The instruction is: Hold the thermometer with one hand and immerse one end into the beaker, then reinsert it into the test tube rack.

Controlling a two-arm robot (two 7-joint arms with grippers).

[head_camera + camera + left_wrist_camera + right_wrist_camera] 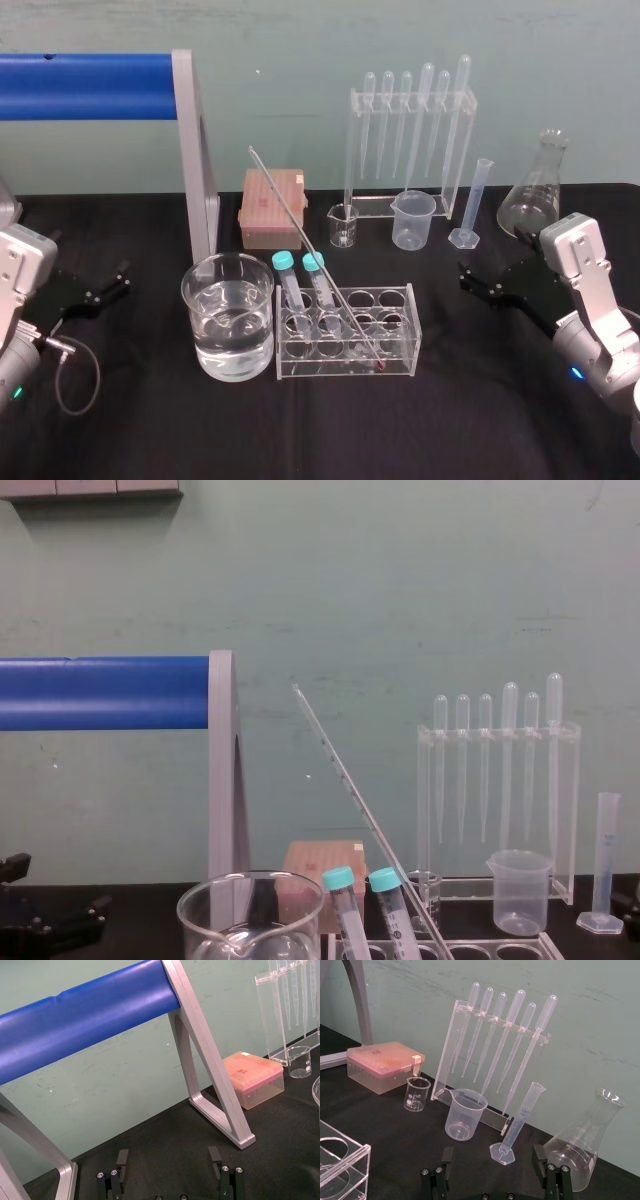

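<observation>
The thermometer is a long thin rod (330, 745), so next my right gripper should take hold of it on the upper part of its stem (359, 795).
The thermometer (312, 250) is a long thin glass rod. It leans up and to the left out of the test tube rack (400, 345), with its reddish tip low in a right-hand hole. In the chest view the thermometer (350, 785) slants up over the rack (470, 948). Two teal-capped tubes (290, 285) stand in the rack's left holes. The wide glass beaker (228, 315) holds clear liquid just left of the rack. My right gripper (467, 279) rests open to the right of the rack, fingers (447, 1157) wide apart. At the far left my left gripper (120, 277) sits open and empty, fingers (122, 1159) spread.
A blue bar on a grey frame leg (197, 160) stands behind the beaker. Behind the rack are a pink box (272, 207), a tiny glass beaker (343, 226), a plastic beaker (413, 219), a pipette stand (410, 140), a graduated cylinder (474, 205) and a conical flask (537, 190).
</observation>
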